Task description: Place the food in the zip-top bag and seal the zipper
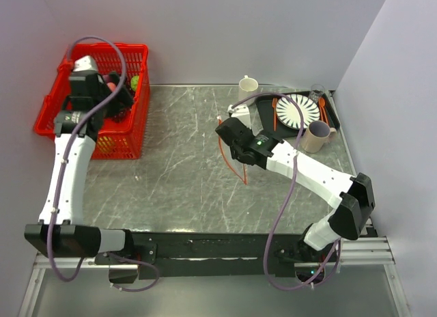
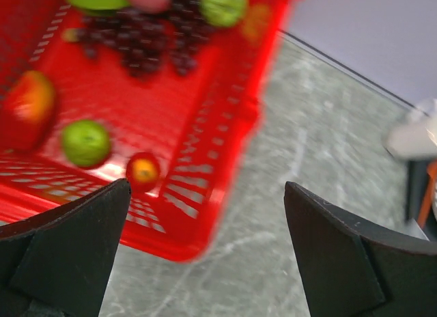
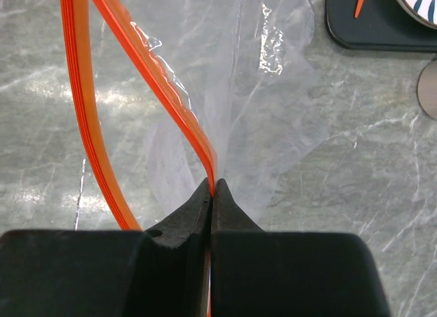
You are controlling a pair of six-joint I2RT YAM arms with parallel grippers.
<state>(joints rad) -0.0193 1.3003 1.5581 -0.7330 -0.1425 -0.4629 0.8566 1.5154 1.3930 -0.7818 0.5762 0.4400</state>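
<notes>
The small red-yellow fruit will go into the zip-top bag with its red end first, so my left gripper will grab it by its yellow end [image 2: 144, 171] and leave the red end free.
The clear zip-top bag [image 3: 273, 91] hangs from my right gripper above the grey table. Its red-orange zipper [image 3: 157, 78] is parted into two strands, so the mouth gapes. My right gripper [image 3: 213, 187] is shut on one zipper strand and holds it up; in the top view the gripper [image 1: 229, 136] is mid-table with the zipper [image 1: 232, 163] trailing toward me. My left gripper [image 2: 206, 187] is open and empty, hovering over the near corner of the red basket [image 2: 205, 126]. The basket holds dark grapes [image 2: 150, 44], a green fruit [image 2: 85, 143] and a small red-yellow fruit [image 2: 143, 170].
The red basket [image 1: 136, 126] stands at the far left against the wall. At the far right a black tray [image 1: 266, 115] carries a striped plate [image 1: 297, 111] and orange cutlery [image 1: 274, 112]. A white mug [image 1: 248, 83], a tan mug [image 1: 315, 136] and a glass [image 1: 316, 93] stand nearby.
</notes>
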